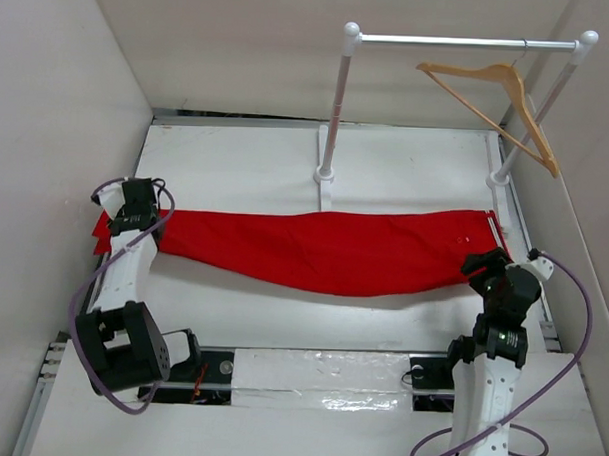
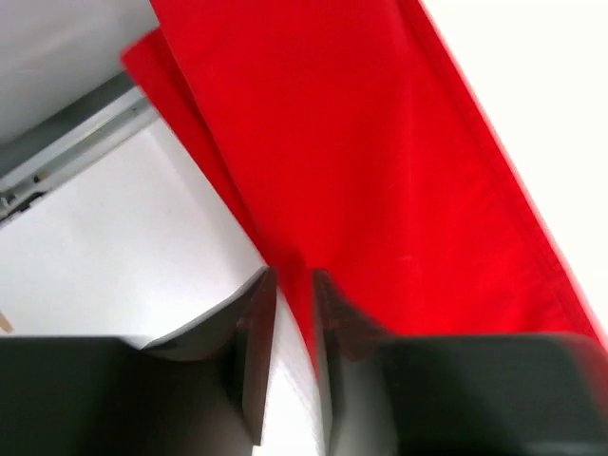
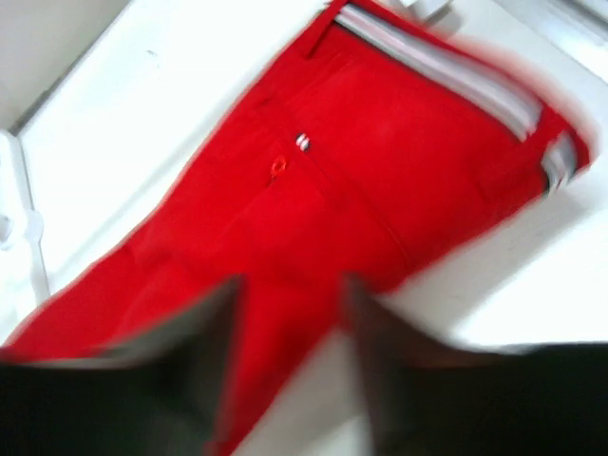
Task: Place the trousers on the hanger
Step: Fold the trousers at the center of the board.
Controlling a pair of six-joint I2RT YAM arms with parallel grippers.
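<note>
Next, the right gripper grabs the trousers [image 1: 324, 249] by the striped waistband's near corner [image 1: 505, 252] to fold the waistband end over.
The red trousers [image 1: 324, 249] lie flat across the table, leg ends at the left and striped waistband [image 1: 497, 233] at the right. The tan wooden hanger [image 1: 499, 95] hangs by its hook from the rail at the back right, bare. My left gripper [image 1: 135, 220] sits at the leg ends. In the left wrist view its jaws [image 2: 293, 277] stand narrowly apart, with the fabric's edge [image 2: 380, 171] between the tips. My right gripper [image 1: 486, 266] is just in front of the waistband end. In the blurred right wrist view it [image 3: 290, 285] is partly open above the trousers [image 3: 332, 190], waistband [image 3: 446, 71] beyond.
The white-and-silver clothes rail [image 1: 461, 40] stands at the back on two posts with feet [image 1: 324, 176] just behind the trousers. White walls [image 1: 58, 129] close in the left and right sides. A metal track with foil tape [image 1: 319, 374] runs along the near edge.
</note>
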